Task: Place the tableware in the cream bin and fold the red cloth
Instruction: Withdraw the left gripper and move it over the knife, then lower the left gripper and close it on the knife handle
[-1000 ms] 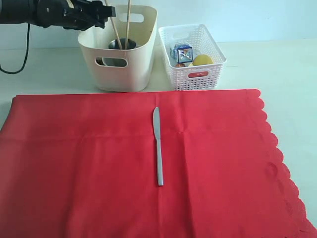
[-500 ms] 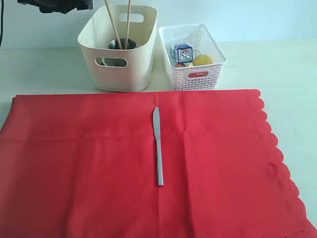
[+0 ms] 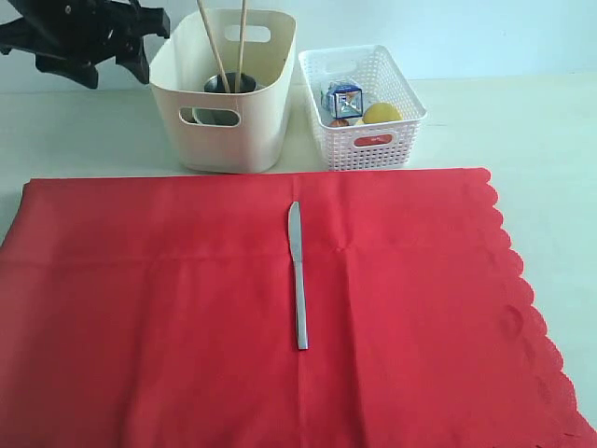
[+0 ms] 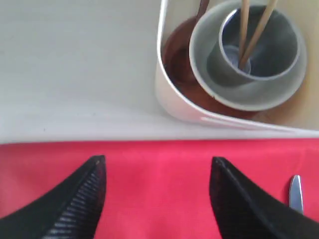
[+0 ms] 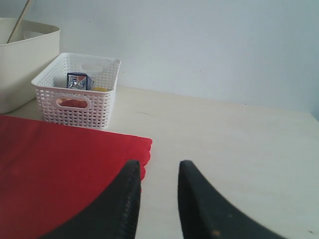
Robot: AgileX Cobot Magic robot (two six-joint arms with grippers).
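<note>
The metal knife needs to go in the cream bin (image 3: 224,131), so my left gripper should grab the knife by its handle (image 3: 299,303) next.
The red cloth (image 3: 187,308) lies spread flat over the near table, with its scalloped edge on the right. A metal knife (image 3: 298,280) lies on the cloth's middle, tip toward the bins. The cream bin (image 3: 224,131) stands behind the cloth. It holds a brown plate (image 4: 179,64), a pale bowl (image 4: 199,64), a steel cup (image 4: 279,45) and chopsticks (image 4: 256,30). My left gripper (image 4: 157,164) hangs open and empty over the cloth's far edge, just left of the bin. My right gripper (image 5: 159,167) is open and empty beside the cloth's scalloped corner; the exterior view does not show it.
A white lattice basket (image 3: 368,140) stands right of the cream bin, holding a small milk carton (image 3: 346,98) and a lemon (image 3: 381,114). Bare pale table (image 5: 239,144) stretches right of the cloth. A wall closes off the back.
The left arm has pulled back from the cream bin's rim to the left. The knife, cloth and both bins have stayed put.
</note>
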